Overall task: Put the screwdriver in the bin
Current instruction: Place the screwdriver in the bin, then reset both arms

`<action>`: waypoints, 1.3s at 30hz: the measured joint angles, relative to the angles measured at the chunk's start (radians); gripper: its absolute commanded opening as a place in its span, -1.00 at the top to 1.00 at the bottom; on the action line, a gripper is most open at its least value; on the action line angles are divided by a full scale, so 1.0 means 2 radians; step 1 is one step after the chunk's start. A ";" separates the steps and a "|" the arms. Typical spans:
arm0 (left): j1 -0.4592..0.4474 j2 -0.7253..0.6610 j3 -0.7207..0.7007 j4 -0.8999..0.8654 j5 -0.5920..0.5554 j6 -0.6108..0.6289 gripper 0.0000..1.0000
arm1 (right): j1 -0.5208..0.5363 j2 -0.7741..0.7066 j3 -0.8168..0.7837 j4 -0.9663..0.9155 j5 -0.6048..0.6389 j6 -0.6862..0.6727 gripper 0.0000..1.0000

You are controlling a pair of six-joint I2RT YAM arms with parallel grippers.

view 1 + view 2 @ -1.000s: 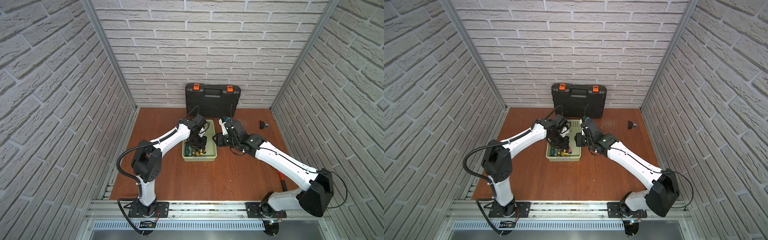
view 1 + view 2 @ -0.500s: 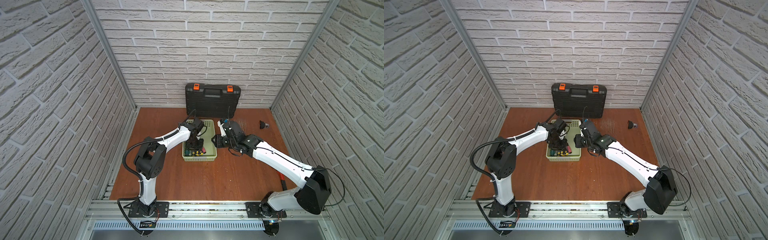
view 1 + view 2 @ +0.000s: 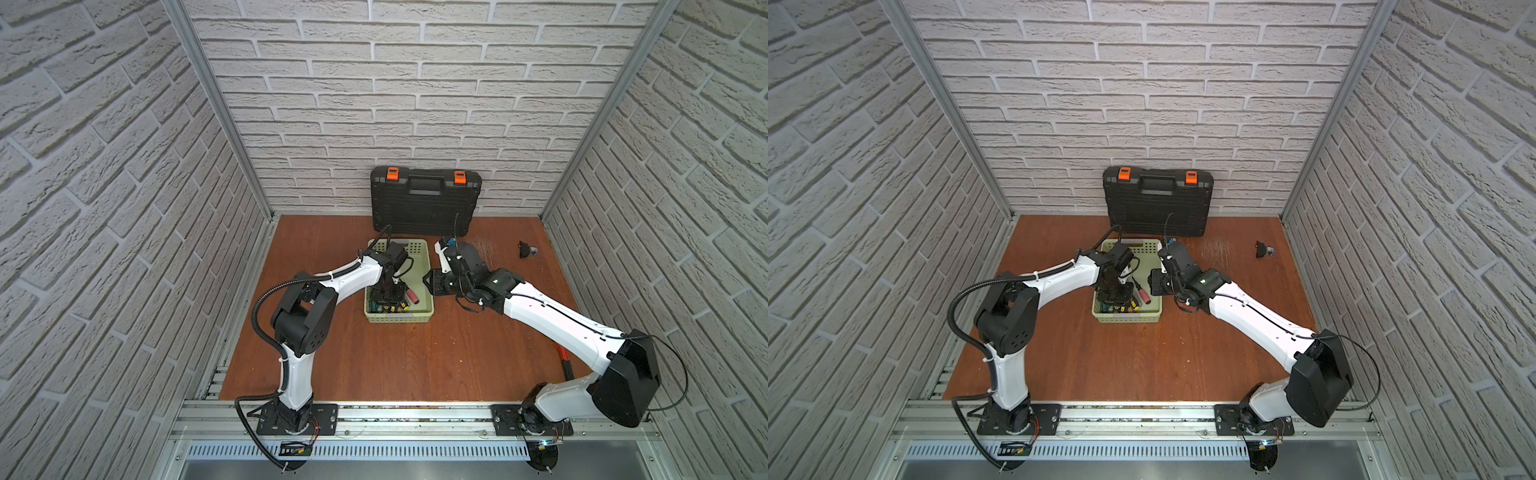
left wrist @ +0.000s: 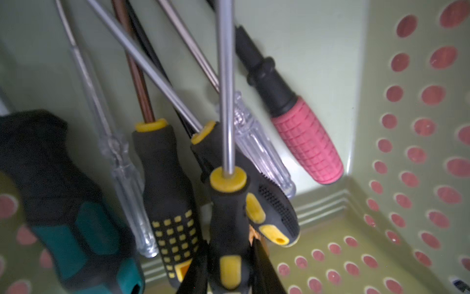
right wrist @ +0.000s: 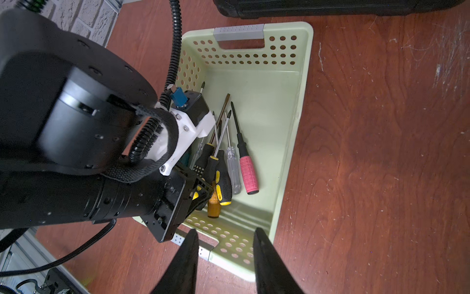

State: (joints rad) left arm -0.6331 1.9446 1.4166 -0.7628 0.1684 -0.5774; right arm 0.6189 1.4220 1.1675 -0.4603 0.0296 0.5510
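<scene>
The held screwdriver's handle (image 4: pixel 229 210) is inside the near side of the bin, low over other screwdrivers, and the screwdriver would settle if released, so the left gripper needs to open.
The pale green bin (image 3: pixel 420 262) (image 3: pixel 1149 258) stands mid-table. My left gripper (image 3: pixel 388 291) (image 4: pixel 229 269) reaches down into it, shut on the black-and-yellow handle of a screwdriver (image 4: pixel 228 203) (image 5: pixel 211 166). Its steel shaft points toward the far end of the bin, above several other screwdrivers lying on the floor of the bin. My right gripper (image 3: pixel 432 286) (image 5: pixel 225 231) hangs open with nothing between its fingers, just over the near end wall of the bin (image 5: pixel 229 244).
In the bin lie a pink-handled screwdriver (image 5: pixel 248 173), a clear-handled one (image 5: pixel 232 168) and a teal-and-black one (image 4: pixel 76 203). A black toolcase (image 3: pixel 426 203) leans on the back wall. A small black part (image 3: pixel 525 249) lies at the back right, a red-and-black tool (image 3: pixel 563 359) under the right arm.
The left arm's elbow has swung closer to the bin while its gripper moved lower inside it, still shut on the screwdriver. The right gripper has barely shifted.
</scene>
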 measured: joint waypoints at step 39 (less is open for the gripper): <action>0.241 -0.412 -0.315 0.245 -0.155 0.150 -0.96 | -0.049 -0.170 -0.124 0.130 0.225 -0.307 -0.94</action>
State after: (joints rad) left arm -0.1520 1.1210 0.7876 -0.2729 -0.1410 -0.2779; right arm 0.5217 1.0821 0.9203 -0.1993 0.4793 -0.0620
